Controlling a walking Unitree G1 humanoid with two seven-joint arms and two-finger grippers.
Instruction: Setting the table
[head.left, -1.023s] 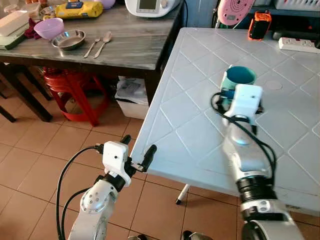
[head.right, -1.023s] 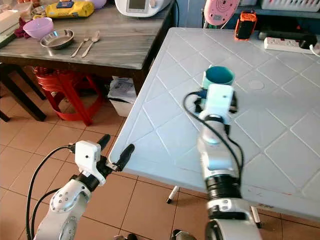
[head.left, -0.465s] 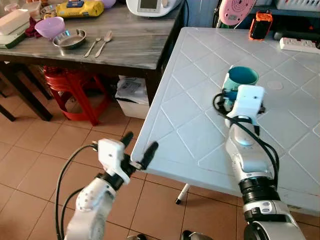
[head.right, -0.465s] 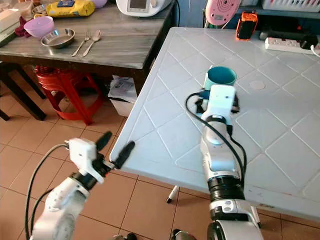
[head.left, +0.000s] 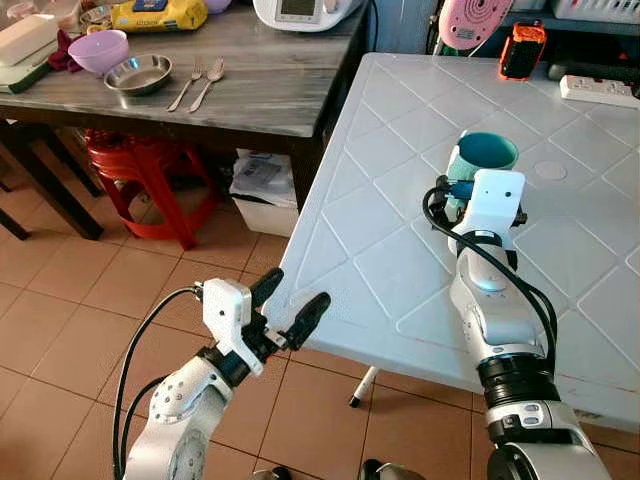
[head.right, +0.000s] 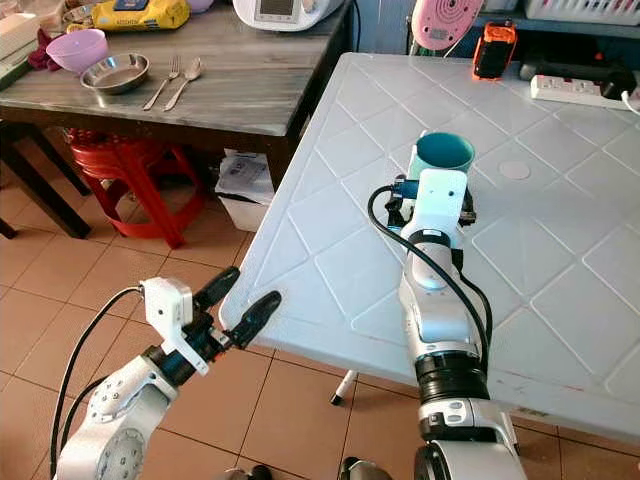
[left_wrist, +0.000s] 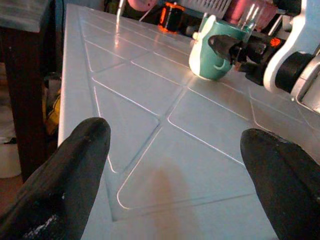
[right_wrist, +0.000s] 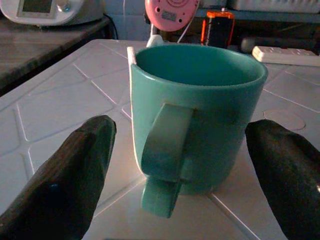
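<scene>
My right gripper should take hold of the teal mug (right_wrist: 210, 125) by its handle (right_wrist: 167, 140) next, so that it can carry the mug over for setting the table.
A teal mug (head.left: 481, 158) stands upright on the white plastic table (head.left: 380, 260), its handle turned toward my right wrist. My right gripper (right_wrist: 177, 129) is open just in front of the mug, one black finger (right_wrist: 75, 170) out to each side of it, neither touching. My left gripper (head.left: 297, 290) is open and empty, held low at the table's near left corner, its fingertips (left_wrist: 85, 145) just over the edge. On the dark wooden table (head.left: 270, 90) at the left lie a purple bowl (head.left: 98, 50), a metal bowl (head.left: 138, 75), a fork (head.left: 188, 86) and a spoon (head.left: 208, 82).
A red stool (head.left: 150, 175) stands under the wooden table, with a box of papers (head.left: 262, 190) on the tiled floor between the two tables. An orange-and-black device (head.left: 525, 48) and a white power strip (head.left: 598, 90) lie at the white table's far side.
My left gripper has shifted a little to the right, closer to the white table's corner. The right gripper and the mug have stayed put.
</scene>
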